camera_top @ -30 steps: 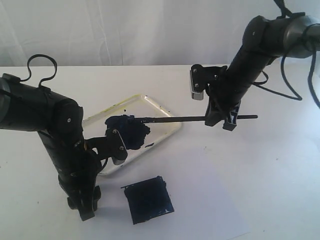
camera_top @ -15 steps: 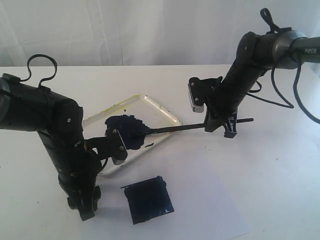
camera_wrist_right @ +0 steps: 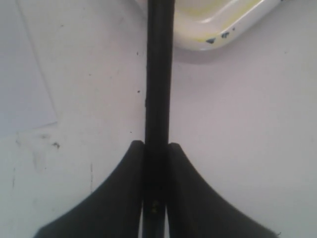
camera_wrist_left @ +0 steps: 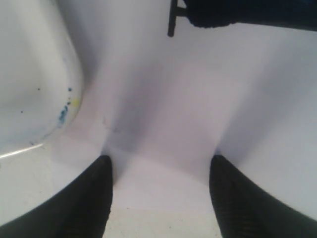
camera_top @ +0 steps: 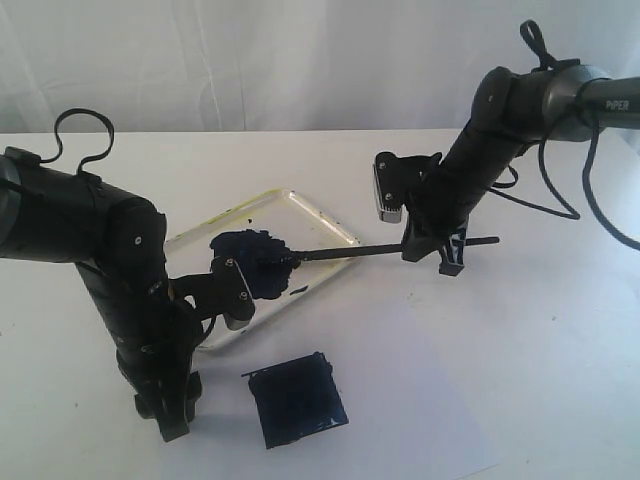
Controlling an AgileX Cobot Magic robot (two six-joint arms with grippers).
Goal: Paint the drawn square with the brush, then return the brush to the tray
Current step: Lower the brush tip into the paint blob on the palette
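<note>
The brush's dark tip rests inside the white tray and the brush's handle lies over the tray's rim, so my right gripper releases the brush now.
The brush is a long thin black stick, and my right gripper is shut on its handle. Its dark tip lies on the blue-black paint blob inside the tray, a shallow white one with yellowish rim stains. In the right wrist view the brush runs out from between the right gripper jaws toward the tray's corner. The drawn square, filled dark blue-black, lies on white paper near the front. My left gripper stands open left of the square, fingers empty over the paper.
White paper covers the table under the square. A white curtain hangs behind. The left arm overlaps the tray's left part in the exterior view. The tray's rim shows beside the left fingers.
My right gripper has come down and slightly left with the brush. The brush now slopes down, its tip pushed further into the paint blob. The left arm has not moved.
</note>
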